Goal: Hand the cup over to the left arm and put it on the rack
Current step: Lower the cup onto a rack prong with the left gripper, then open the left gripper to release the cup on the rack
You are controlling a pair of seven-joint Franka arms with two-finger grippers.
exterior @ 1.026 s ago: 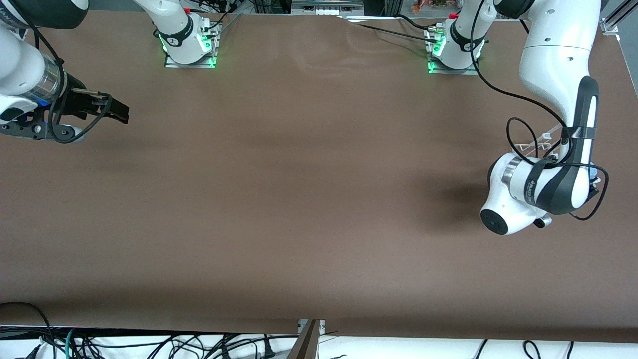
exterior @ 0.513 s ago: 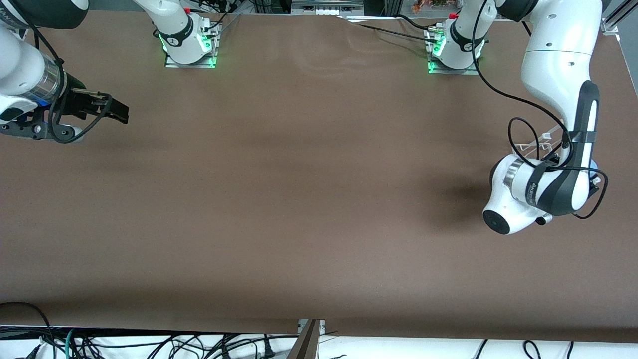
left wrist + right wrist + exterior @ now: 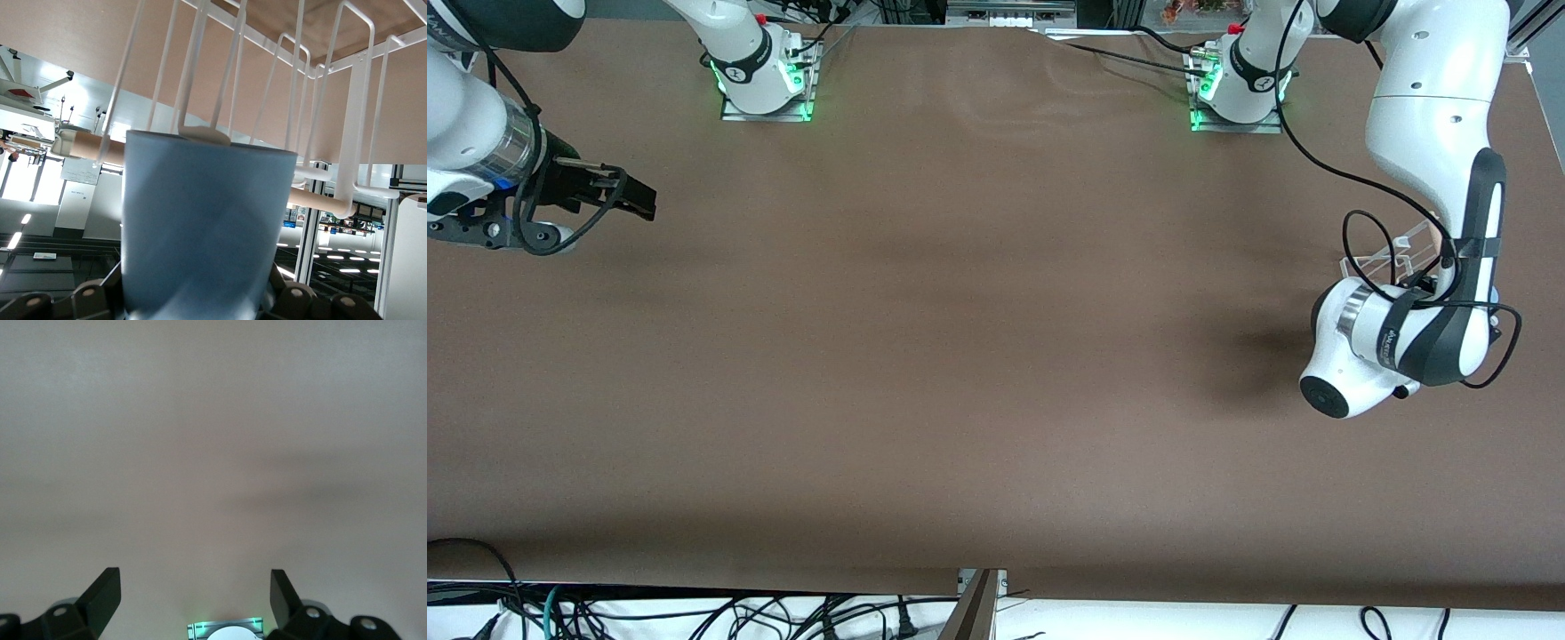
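My left gripper opens now, since in the left wrist view the light-blue cup's far end (image 3: 257, 150) sits among the white rack's wires.
The light-blue cup (image 3: 203, 227) fills the left wrist view, with my left gripper (image 3: 200, 308) shut on it and its fingertips showing along the bottom edge of the view. The cup's far end is up against the white wire rack (image 3: 353, 133). One hooked prong tip (image 3: 204, 135) shows right at that edge, and the wooden dowel (image 3: 83, 148) crosses just past it. In the front view the rack (image 3: 1392, 253) stands at the left arm's end of the table, partly covered by the left arm's wrist (image 3: 1396, 342). My right gripper (image 3: 636, 197) (image 3: 195, 587) waits open and empty over the table's other end.
The two arm bases (image 3: 765, 80) (image 3: 1236, 89) stand along the table edge farthest from the front camera. A black cable (image 3: 1360, 240) loops from the left arm over the rack. The brown table (image 3: 960, 356) is bare between the arms.
The left arm's wrist has shifted a little toward its own end of the table, carrying the cup closer to the rack. The right arm has not moved.
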